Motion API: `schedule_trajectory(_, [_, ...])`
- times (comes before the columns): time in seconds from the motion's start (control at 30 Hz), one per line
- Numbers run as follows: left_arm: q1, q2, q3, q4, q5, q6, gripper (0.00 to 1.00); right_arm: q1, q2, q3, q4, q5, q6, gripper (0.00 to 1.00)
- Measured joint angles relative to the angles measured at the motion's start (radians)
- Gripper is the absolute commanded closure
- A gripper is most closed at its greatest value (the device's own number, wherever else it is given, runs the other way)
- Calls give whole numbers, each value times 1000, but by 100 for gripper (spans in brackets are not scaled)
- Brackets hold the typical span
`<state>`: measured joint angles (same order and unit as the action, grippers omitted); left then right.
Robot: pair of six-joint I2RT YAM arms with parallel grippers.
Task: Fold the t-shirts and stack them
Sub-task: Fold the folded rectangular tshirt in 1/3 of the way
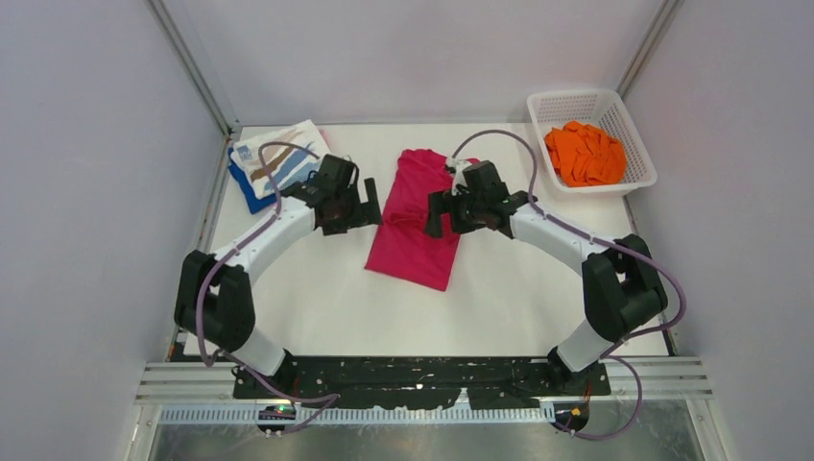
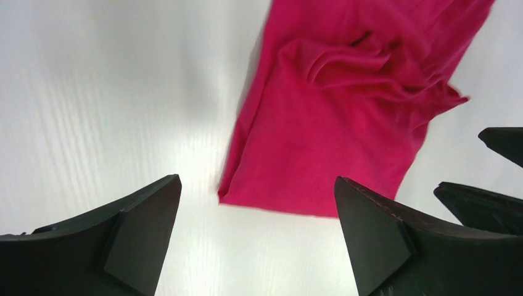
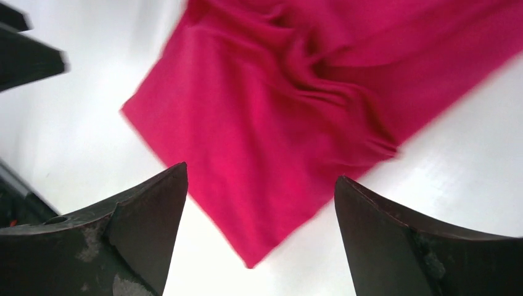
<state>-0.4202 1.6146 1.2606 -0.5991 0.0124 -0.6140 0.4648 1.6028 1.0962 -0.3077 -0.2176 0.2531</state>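
Observation:
My left gripper grabs the magenta t-shirt by its near-end corner next, to fold the t-shirt over, and leaves the other near-end corner to my right gripper.
The magenta t-shirt [image 1: 415, 219] lies folded into a long strip in the middle of the table, wrinkled near its middle. It also shows in the left wrist view [image 2: 345, 105] and the right wrist view [image 3: 296, 105]. My left gripper [image 1: 357, 205] is open and empty just left of the strip [image 2: 256, 203]. My right gripper [image 1: 443, 213] is open and empty over the strip's right edge [image 3: 259, 203]. A white shirt with brown and blue streaks [image 1: 276, 158] lies folded on a blue shirt [image 1: 248, 192] at the back left. An orange shirt [image 1: 584, 152] lies in the basket. An edge of a pale pink shirt shows in the stack at the back left.
The white lattice basket [image 1: 641, 144] stands at the back right corner. Grey walls and metal posts close in the table at the left, back and right. The other arm's fingers [image 2: 493, 185] show at the right edge of the left wrist view.

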Motion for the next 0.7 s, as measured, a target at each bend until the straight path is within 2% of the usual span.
schedule_trajectory(0.17, [-3,-159,-226,18,-41,-52,0,158,64,28,43,-83,-16,4])
schedule_trajectory(0.3, [-2,-228,-338,26,-68,-88,0,229,218,135,67,-129,-11,5])
schedule_trajectory(0.5, [8,-251,-372,38,-80,-114,1,223,417,317,76,-107,0,5])
schedule_trajectory(0.7, [10,-253,-380,74,-72,-117,0,155,573,533,68,-43,16,5])
